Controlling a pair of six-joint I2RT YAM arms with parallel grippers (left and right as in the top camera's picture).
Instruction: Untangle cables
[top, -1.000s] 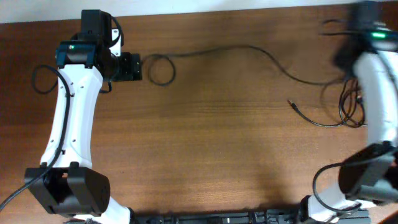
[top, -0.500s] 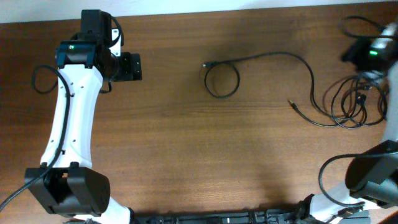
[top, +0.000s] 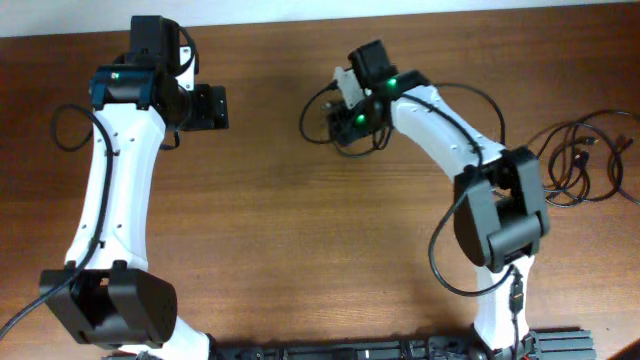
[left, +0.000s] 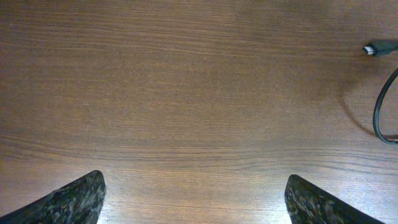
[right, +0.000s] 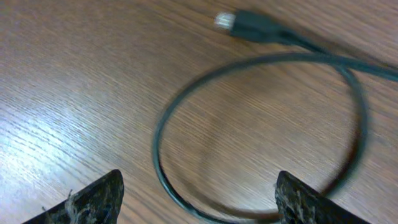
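Observation:
The right gripper grabs the thin black cable by the loop's curve (top: 346, 153) opposite its plug next, which leaves the plug free to untangle.
One thin black cable (top: 478, 92) runs from the tangle of cables (top: 578, 160) at the right edge to a loop at the table's middle. My right gripper (top: 340, 124) hovers over that loop, open. In the right wrist view the loop (right: 163, 124) curves between the fingertips (right: 93, 199) of the right gripper (right: 199, 204), and its plug (right: 239, 23) lies farther ahead. My left gripper (top: 218, 107) is open at the upper left over bare wood, apart from the cable. The left wrist view has the left gripper (left: 193, 202) holding nothing; the plug (left: 379, 48) shows at the right edge.
The wooden table (top: 300, 250) fills the view. Thicker black wiring (top: 70, 128) loops off the left arm. The right arm's elbow (top: 500, 215) stands over the table's right half.
My right arm swung from the far right to the middle, above the loop, and its gripper opened. The loop slid right, away from the left gripper. The left arm stayed still.

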